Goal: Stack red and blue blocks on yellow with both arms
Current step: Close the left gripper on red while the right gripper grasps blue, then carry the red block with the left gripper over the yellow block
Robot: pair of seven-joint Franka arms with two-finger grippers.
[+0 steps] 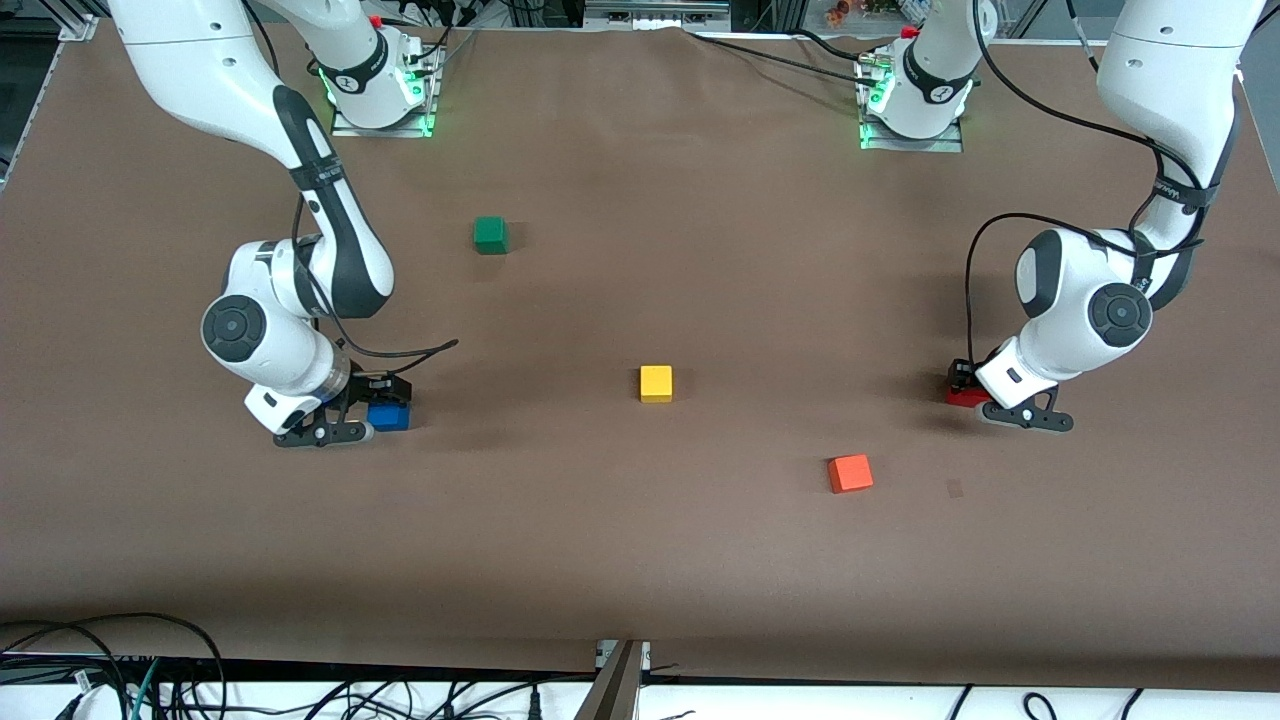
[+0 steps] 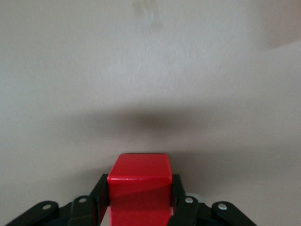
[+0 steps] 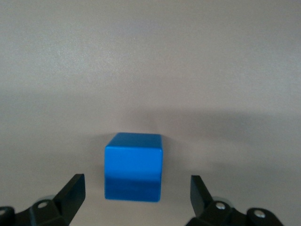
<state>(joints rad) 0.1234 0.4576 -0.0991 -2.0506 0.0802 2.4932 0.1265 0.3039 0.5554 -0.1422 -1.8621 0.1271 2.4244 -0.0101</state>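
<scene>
The blue block (image 1: 388,416) should be stacked on the yellow cube (image 1: 656,383), so the right gripper should take it by opposite sides next.
The yellow cube (image 1: 656,383) sits alone at the table's middle. My left gripper (image 1: 966,383) is down at the table toward the left arm's end, shut on the deep red block (image 1: 965,397). In the left wrist view the red block (image 2: 140,186) fills the gap, with both fingers (image 2: 99,195) of the gripper (image 2: 139,190) against its sides. My right gripper (image 1: 386,398) is low over the blue block (image 1: 388,416) toward the right arm's end. In the right wrist view it (image 3: 136,186) is open, its fingertips (image 3: 75,186) standing apart from the blue block (image 3: 133,166) on either side.
A green cube (image 1: 490,234) lies nearer the robots' bases, toward the right arm's end. A lighter orange-red cube (image 1: 850,473) lies nearer the front camera than the yellow cube, toward the left arm's end. The brown table cover (image 1: 640,560) is bare elsewhere.
</scene>
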